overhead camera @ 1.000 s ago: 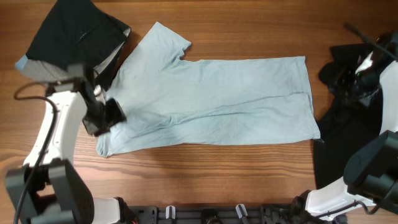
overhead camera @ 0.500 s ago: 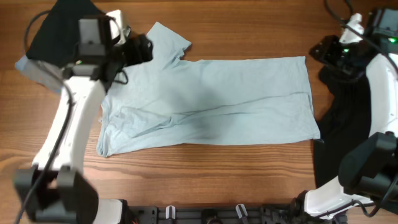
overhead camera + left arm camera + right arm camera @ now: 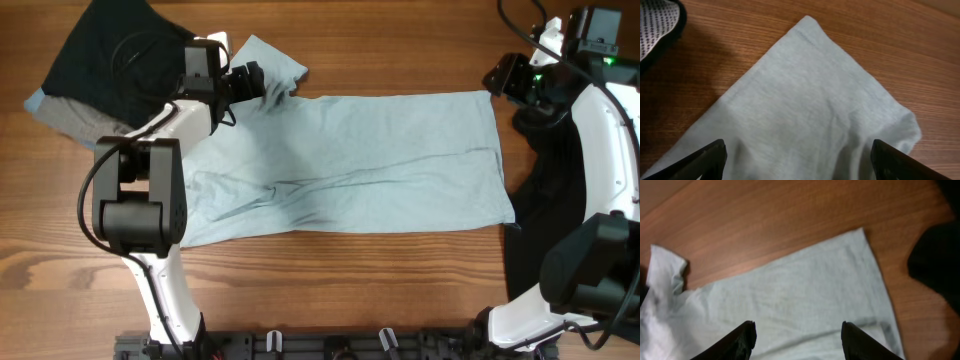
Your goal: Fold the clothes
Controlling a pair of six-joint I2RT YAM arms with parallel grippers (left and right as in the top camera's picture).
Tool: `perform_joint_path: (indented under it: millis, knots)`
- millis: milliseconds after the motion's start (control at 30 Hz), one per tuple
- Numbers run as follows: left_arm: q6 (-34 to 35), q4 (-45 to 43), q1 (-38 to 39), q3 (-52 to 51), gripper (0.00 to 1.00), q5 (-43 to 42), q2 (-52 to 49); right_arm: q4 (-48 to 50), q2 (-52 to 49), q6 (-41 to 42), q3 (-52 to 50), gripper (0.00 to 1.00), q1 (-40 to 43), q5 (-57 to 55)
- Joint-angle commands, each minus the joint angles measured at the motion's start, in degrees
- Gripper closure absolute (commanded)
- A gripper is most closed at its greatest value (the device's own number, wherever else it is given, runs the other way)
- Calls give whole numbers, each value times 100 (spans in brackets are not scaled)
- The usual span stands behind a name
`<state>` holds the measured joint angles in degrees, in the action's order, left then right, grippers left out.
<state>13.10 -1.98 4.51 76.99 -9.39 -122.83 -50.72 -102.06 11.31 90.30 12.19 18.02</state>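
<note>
The T-shirt's back edge should be folded toward the front, so the robot's right hand should next grab the T-shirt's back corner, away from the sleeve.
A pale aqua-blue T-shirt lies flat across the middle of the wooden table, one sleeve pointing to the back left. My left gripper is open above that sleeve, holding nothing. My right gripper is open and empty, hovering by the shirt's back right corner. A black and grey garment lies folded at the back left. Another black garment lies at the right edge.
The black garment shows at the right of the right wrist view. A dark dotted fabric edge shows at the upper left of the left wrist view. Bare wood runs behind the shirt.
My left arm has swung from the shirt's left side up to the back-left sleeve. My right arm has moved in from the far right edge towards the shirt's back right corner.
</note>
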Motion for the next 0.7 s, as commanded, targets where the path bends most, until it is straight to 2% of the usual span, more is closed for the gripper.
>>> perform_joint_path:
  millis: [0,167,267,300,367,433,567,667]
  knots:
    - [-98,4,17,28,9,181,-256,260,-98,87,-297,39,2,-221]
    - [-151,166,42,28,14,177,-535,883,-262,221,-614,36,2,-219]
    - [-402,264,114,28,24,175,-616,1060,-461,264,-656,35,2,-219]
    - [-435,306,153,28,34,179,-634,1117,-551,264,-656,35,2,-219]
    - [-551,420,227,28,47,179,-638,1266,-752,258,-656,33,2,-221]
    - [-568,557,308,28,68,177,-638,1453,-1005,260,-656,30,2,-221]
    - [-564,992,437,28,96,173,-625,1853,-1412,260,-656,30,4,-232]
    - [-564,1486,487,28,96,103,-485,2177,-1582,264,-654,30,4,-420]
